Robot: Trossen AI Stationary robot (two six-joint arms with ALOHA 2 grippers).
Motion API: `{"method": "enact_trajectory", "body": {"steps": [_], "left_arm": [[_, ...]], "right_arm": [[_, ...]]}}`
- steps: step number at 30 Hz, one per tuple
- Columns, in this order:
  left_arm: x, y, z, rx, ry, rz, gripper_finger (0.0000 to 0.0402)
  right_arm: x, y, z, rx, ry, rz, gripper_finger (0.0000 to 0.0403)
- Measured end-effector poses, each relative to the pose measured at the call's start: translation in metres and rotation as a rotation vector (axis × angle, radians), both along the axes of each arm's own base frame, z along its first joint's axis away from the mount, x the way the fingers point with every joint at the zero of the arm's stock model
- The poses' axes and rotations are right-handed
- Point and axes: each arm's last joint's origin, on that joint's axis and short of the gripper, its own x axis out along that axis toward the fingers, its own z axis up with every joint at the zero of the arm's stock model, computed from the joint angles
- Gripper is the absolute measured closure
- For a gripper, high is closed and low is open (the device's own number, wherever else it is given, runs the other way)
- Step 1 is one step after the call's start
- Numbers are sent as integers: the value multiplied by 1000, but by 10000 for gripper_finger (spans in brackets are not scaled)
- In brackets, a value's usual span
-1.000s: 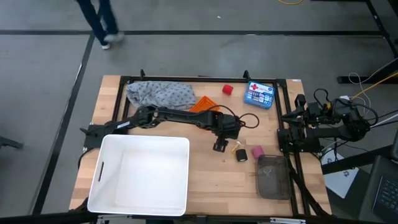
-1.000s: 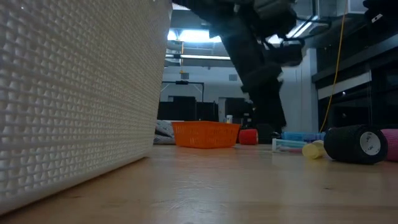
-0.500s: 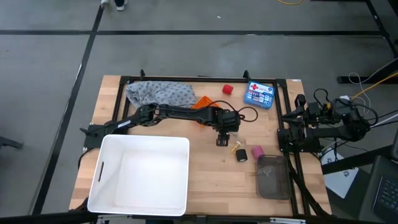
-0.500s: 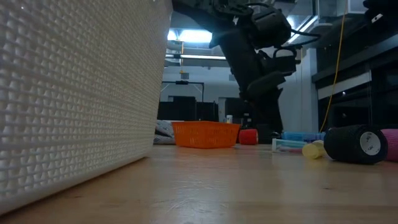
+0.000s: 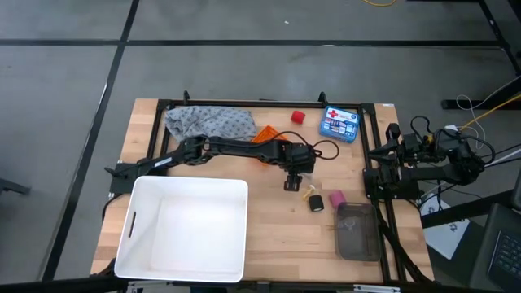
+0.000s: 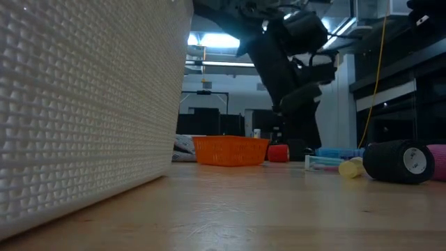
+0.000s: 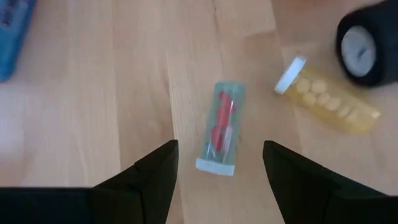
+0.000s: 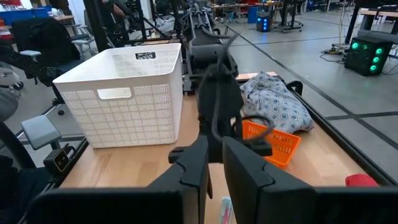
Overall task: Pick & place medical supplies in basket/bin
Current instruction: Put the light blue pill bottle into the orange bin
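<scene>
My left gripper grabs the small clear tube by its white end with the cap [image 7: 215, 167] next, to place it in the orange basket.
My left gripper [image 5: 291, 182] hangs open over the table's middle, fingers pointing down. Its fingers stand on either side of a small clear tube with red contents [image 7: 221, 127], above it and not touching. A yellow pill bottle [image 7: 326, 99], a black roll [image 5: 316, 203] and a pink roll [image 5: 334, 198] lie on the wood just right of it. A red roll [image 5: 298, 117] lies at the far edge. The grey patterned cloth [image 5: 207, 122] lies at the far left. The orange basket [image 5: 264, 133] stands beside it, partly under my left arm. My right gripper [image 8: 216, 171] is slightly open and parked off the table's right edge.
A large white tub [image 5: 183, 228] fills the near left. A blue first-aid box [image 5: 339, 124] lies at the far right. A grey mesh pouch [image 5: 356, 230] lies at the near right. Bare wood shows between the tub and the rolls.
My left gripper has shifted a little toward the table's far edge and tipped its fingers further down, then held nearly still over the clear tube.
</scene>
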Motion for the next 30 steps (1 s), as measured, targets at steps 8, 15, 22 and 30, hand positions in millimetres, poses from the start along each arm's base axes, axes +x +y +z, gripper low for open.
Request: {"method": "enact_trajectory", "body": {"steps": [8,15,22,30], "left_arm": [[5,11,-24,7,29,7,171],[2,12,-25,11,55,2,173],[4,7,-24,31,51,-54,197],[4,3,-25,41,53,-79,218]], "right_arm": [[0,0,0,0,0,0,350],[0,0,0,0,0,0,350],[0,0,0,0,0,0,350],[0,0,0,0,0,0,350]]}}
